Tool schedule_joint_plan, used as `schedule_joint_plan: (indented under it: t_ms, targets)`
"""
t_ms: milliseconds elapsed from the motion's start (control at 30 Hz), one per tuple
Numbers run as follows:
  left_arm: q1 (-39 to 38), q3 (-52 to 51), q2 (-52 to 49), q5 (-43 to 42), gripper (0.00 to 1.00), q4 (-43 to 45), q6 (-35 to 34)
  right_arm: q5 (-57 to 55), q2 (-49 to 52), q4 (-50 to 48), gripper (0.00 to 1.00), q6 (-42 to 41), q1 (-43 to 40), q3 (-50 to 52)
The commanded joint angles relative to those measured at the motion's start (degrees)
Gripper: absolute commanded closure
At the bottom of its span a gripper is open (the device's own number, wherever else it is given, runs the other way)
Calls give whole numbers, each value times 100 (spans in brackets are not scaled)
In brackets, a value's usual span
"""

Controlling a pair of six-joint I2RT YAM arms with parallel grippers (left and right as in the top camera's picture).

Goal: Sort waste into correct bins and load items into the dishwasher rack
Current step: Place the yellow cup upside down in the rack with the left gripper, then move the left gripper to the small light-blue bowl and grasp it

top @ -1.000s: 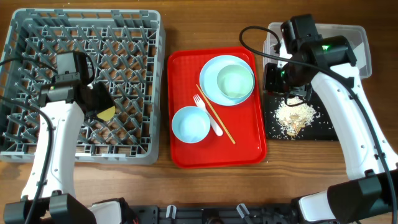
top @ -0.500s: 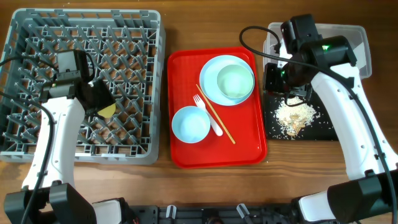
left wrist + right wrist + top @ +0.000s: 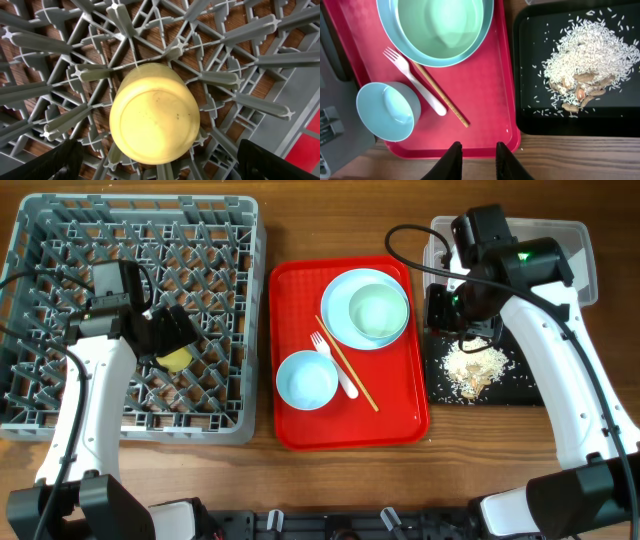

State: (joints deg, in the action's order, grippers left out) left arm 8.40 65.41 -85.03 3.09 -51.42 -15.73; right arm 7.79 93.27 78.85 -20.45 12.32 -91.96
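My left gripper should next pick up the second bowl on the red tray by the bowl's rim. That leaves the bowl's body free to go between the rack wires.
The yellow cup [image 3: 155, 120] sits upside down among the pegs of the grey dishwasher rack [image 3: 60, 240], and shows from overhead [image 3: 175, 359]. My left gripper [image 3: 165, 162] is wide open just above it, with its fingers clear of the cup; it is over the rack [image 3: 168, 330]. My right gripper [image 3: 479, 160] is slightly open and empty, above the gap between the red tray and the black tray [image 3: 442, 308]. A bowl [image 3: 378, 310] rests on the plate [image 3: 340, 292]. The second bowl [image 3: 306, 379], fork [image 3: 338, 370] and chopsticks [image 3: 350, 368] lie on the red tray. Food scraps [image 3: 475, 368] lie in the black tray [image 3: 520, 392]. The wrapper and paper wad are hidden.
The red serving tray [image 3: 400, 420] sits between the rack and the black tray. The clear tub [image 3: 570, 240] stands at the back right, partly behind my right arm. Bare wood runs along the table's front edge.
My left gripper has opened and let go of the yellow cup, staying in place over it. The cup stays in the rack. The right arm has not moved.
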Motion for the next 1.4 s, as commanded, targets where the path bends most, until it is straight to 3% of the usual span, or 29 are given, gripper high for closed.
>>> schedule_joint_plan:
  t_ms: [0, 200, 267, 500, 867, 1033, 1133, 1233, 1300, 1367]
  targets:
    - [-9, -46, 42, -330, 0, 44, 33, -105, -94, 70, 76, 35, -7, -17]
    - [-562, -44, 605, -861, 0, 492, 37, -590, -361, 85, 76, -750, -48, -20]
    - [-905, -46, 813, -1158, 0, 769, 35, -579, -522, 68, 69, -855, -179, -20]
    - [-2225, -46, 927, -2304, 0, 1473, 33, -328, -957, 173, 1, -807, -887, -20]
    - [-4308, -46, -109, -791, 1, 1368, 33, -332, -981, 247, 0, -807, -1198, -17]
    - [-4957, -46, -828, -612, 10, 1209, 33, -334, -981, 247, 0, -802, -1198, -17]
    - [-5184, -46, -1255, -267, 25, 1029, 33, -334, -981, 247, 0, -802, -1198, -17]
    - [-5309, -46, -1620, -52, 35, 938, 33, -334, -981, 247, 0, -800, -1198, -17]
    - [-5324, -46, -1725, -61, 48, 933, 33, -334, -981, 260, 0, -802, -1198, -17]
    - [-5327, -46, -1742, -61, 70, 938, 33, -334, -981, 269, 0, -802, -1198, -17]
